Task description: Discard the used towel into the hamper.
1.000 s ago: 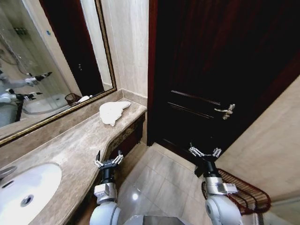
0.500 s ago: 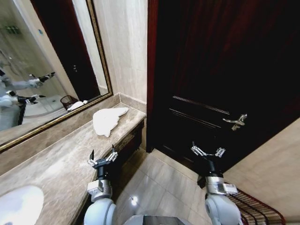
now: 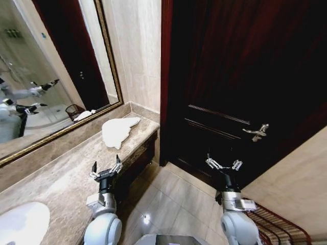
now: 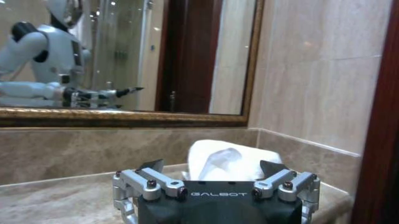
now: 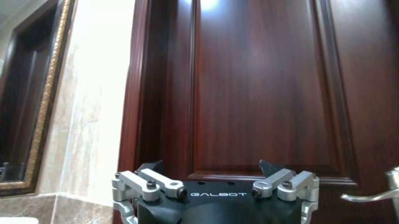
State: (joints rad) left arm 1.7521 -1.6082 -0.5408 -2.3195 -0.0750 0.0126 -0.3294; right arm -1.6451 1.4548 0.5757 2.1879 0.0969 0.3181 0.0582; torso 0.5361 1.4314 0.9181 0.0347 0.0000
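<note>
I need to grab the towel by its raised fold with my left gripper next, because the towel lies slack in a crumpled heap on the counter.
The used towel is a crumpled white heap on the marble counter, near the counter's far end by the wall. In the left wrist view the towel lies straight beyond my open left gripper. In the head view my left gripper hovers open over the counter's front edge, short of the towel and holding nothing. My right gripper stands open and empty over the floor before the door, as the right wrist view also shows. The reddish-brown ribbed hamper sits on the floor at the lower right, partly cut off.
A dark wooden door with a metal lever handle stands ahead. A framed mirror runs along the wall behind the counter. A white sink sits at the counter's near left. Tiled floor lies open between counter and hamper.
The whole view has shifted as the camera moved: the sink and hamper slid toward the edges. My left gripper now sits a little farther left over the counter edge. Both grippers stay open.
</note>
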